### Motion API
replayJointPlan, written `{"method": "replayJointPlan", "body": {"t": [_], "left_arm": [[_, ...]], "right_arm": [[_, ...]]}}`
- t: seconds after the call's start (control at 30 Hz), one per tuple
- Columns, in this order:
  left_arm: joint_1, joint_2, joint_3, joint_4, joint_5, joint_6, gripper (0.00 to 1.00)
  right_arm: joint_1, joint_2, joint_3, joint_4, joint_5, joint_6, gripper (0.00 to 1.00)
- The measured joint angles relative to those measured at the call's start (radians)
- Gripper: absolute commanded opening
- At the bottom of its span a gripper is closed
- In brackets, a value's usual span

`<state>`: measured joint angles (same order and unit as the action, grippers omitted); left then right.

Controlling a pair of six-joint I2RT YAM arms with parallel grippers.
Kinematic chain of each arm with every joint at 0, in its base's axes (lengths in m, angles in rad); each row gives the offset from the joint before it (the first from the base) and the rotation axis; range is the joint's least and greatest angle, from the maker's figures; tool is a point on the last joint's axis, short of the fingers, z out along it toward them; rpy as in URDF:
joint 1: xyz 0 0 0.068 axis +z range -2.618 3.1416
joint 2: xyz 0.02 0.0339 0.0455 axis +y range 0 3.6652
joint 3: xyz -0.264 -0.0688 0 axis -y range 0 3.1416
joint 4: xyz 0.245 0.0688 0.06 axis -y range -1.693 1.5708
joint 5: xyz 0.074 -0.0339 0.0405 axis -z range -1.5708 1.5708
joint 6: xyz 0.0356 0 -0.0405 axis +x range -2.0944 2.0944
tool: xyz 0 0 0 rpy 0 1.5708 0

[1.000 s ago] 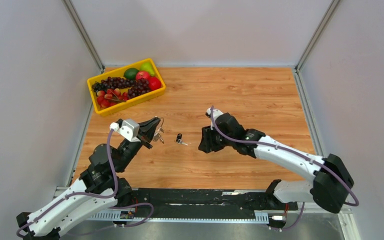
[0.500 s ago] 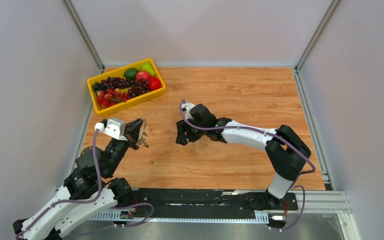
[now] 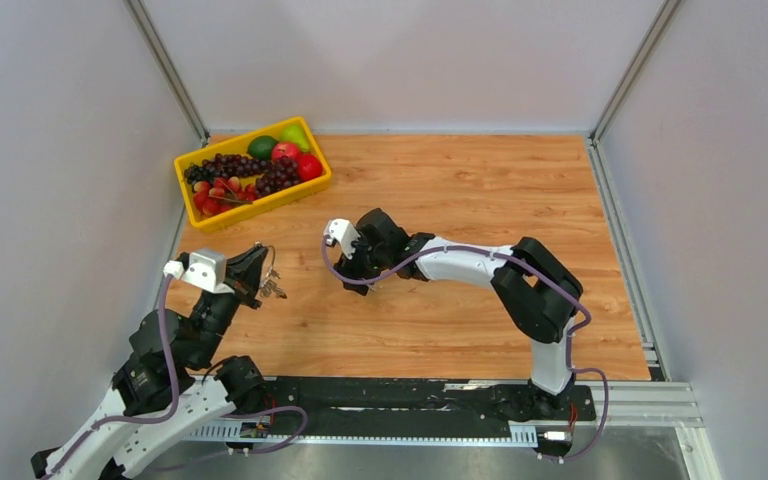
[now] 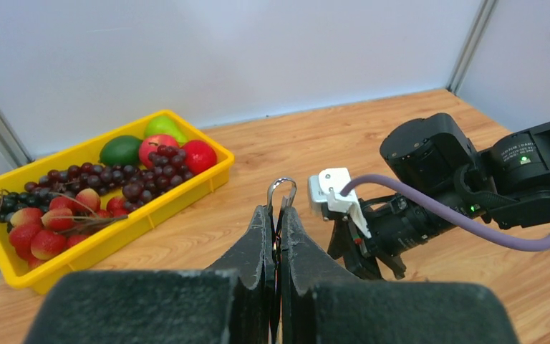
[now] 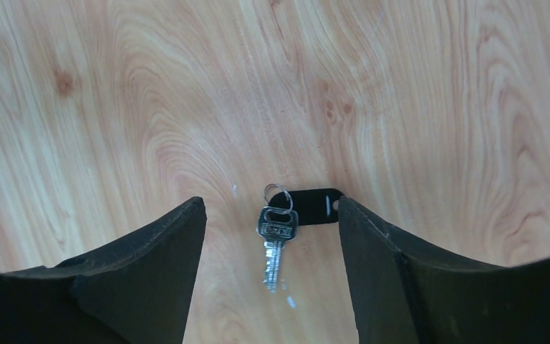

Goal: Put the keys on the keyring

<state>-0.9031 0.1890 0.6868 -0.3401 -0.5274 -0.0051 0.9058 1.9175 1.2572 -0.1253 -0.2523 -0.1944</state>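
The robot's right gripper isn't ready to close on the key yet and should go lower first: its fingers are above the key in the right wrist view.
The key lies flat on the wooden table in the right wrist view: a silver blade (image 5: 275, 247) with a silver head, joined by a tiny ring to a black tag. My right gripper (image 5: 270, 215) is open and points down, with one finger on each side of the key, not touching it. In the top view the right gripper (image 3: 355, 278) hides the key. My left gripper (image 4: 279, 215) is shut on the keyring (image 4: 281, 190), whose silver loop sticks out past the fingertips. In the top view tiny silver keys (image 3: 273, 290) dangle by the left gripper (image 3: 257, 272).
A yellow tray (image 3: 260, 205) of fruit stands at the back left, also in the left wrist view (image 4: 150, 218). The right arm (image 4: 437, 179) reaches across just right of the left gripper. Grey walls enclose the table on three sides.
My right arm has swung left and now sits over the key, which no longer shows in the top view. My left arm has drawn back to the left with the keyring.
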Motion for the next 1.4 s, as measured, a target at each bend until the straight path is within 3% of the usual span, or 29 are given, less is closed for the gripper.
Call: {"method": "replayJointPlan", "body": {"t": [0.33,0.57,1.07,1.4], "left_arm": [[0.000,-0.037,-0.037,0.001,0.007,0.000,0.00],[0.000,-0.045,-0.047,0.003,0.024,0.000,0.00],[0.000,-0.051,-0.061,0.009,0.058,0.015,0.00],[0.000,-0.060,-0.064,0.013,0.074,0.016,0.00]], "right_arm": [[-0.057,0.041,0.067,-0.089,-0.229,-0.441,0.69],[-0.068,0.102,0.150,-0.200,-0.331,-0.621,0.66],[-0.072,0.206,0.232,-0.279,-0.350,-0.676,0.55],[-0.090,0.208,0.244,-0.296,-0.350,-0.664,0.37]]}}
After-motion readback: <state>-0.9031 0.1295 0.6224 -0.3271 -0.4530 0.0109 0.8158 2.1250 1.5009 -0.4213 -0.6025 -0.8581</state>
